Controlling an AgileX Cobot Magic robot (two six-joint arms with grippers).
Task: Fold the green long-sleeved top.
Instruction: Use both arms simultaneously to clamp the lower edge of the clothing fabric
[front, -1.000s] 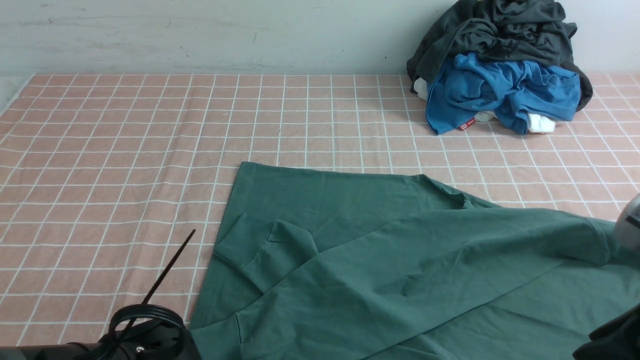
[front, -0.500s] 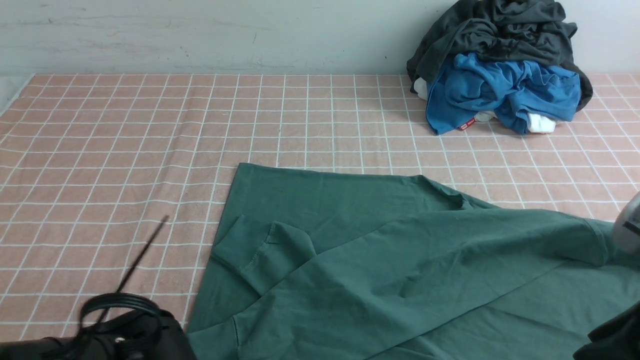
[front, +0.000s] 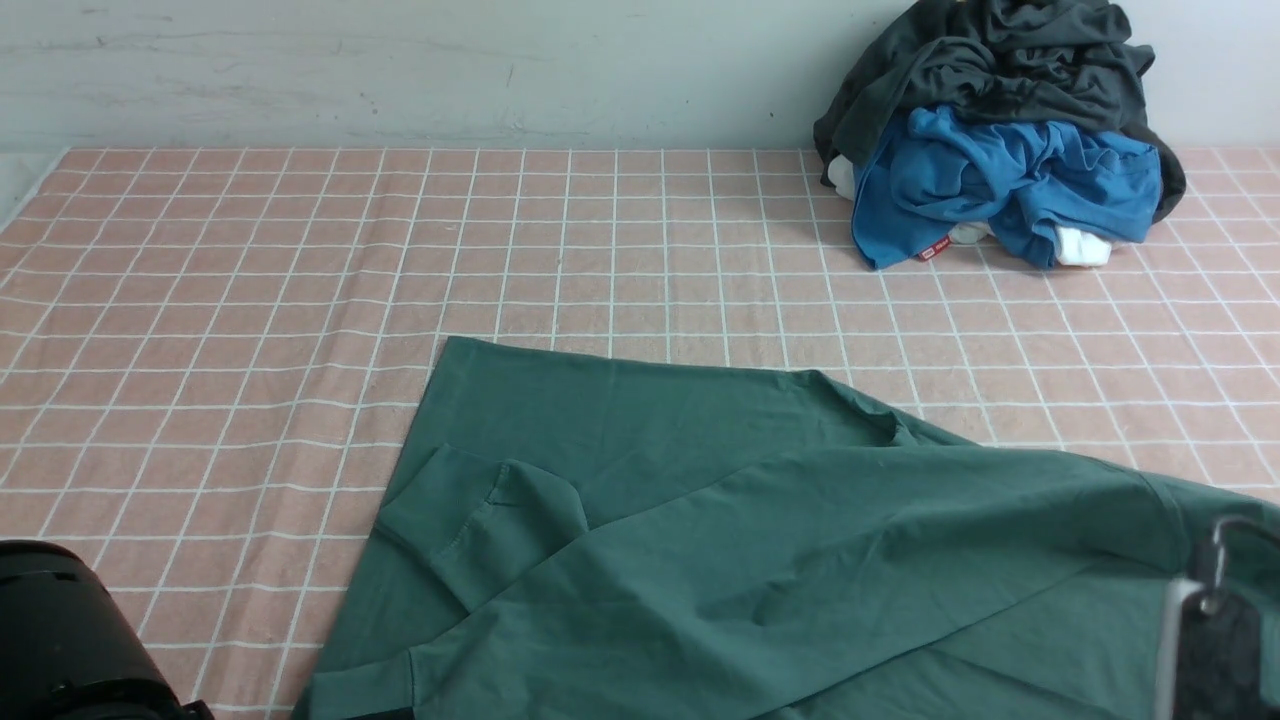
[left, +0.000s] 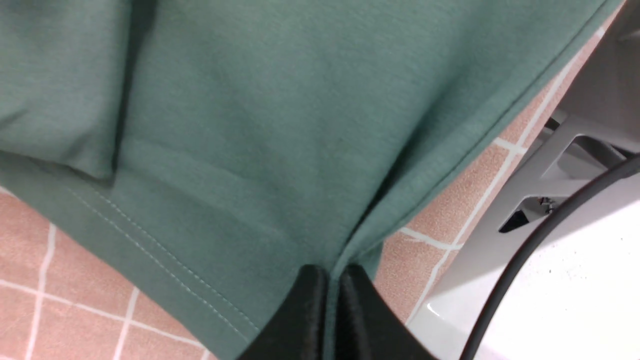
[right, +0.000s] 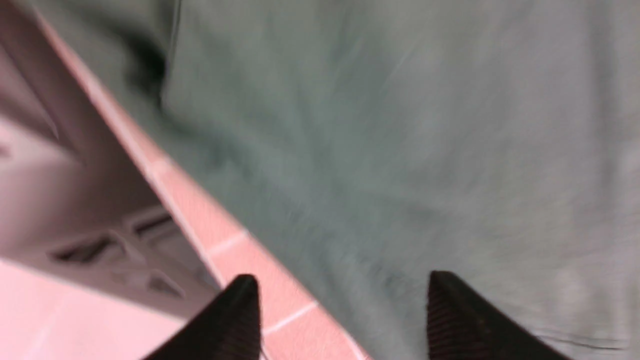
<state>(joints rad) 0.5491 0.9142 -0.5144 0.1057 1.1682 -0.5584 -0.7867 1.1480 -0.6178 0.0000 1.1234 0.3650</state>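
The green long-sleeved top is to be folded next, so my right gripper will grab it by the bunched fold at its hemmed edge (right: 336, 300).
The green long-sleeved top (front: 760, 540) lies spread on the pink checked cloth at the near middle and right. One sleeve with a stitched cuff (front: 470, 520) is folded over its left side. In the left wrist view my left gripper (left: 332, 280) is shut on a pinched fold at the top's hemmed corner (left: 250, 125). In the right wrist view my right gripper (right: 342, 300) is open above the top's near edge (right: 400, 125), one finger over the cloth and one over the fabric. The view is blurred. Only the arm bodies show in the front view, left (front: 60, 640) and right (front: 1215, 630).
A pile of clothes sits at the back right against the wall: a dark grey-black garment (front: 1000, 60) over a bright blue one (front: 1000, 180). The table's near edge and grey frame (left: 550, 175) lie close to both grippers.
The green top has slid left and toward me. My left arm has risen at the bottom left of the view. My right arm has come in at the bottom right.
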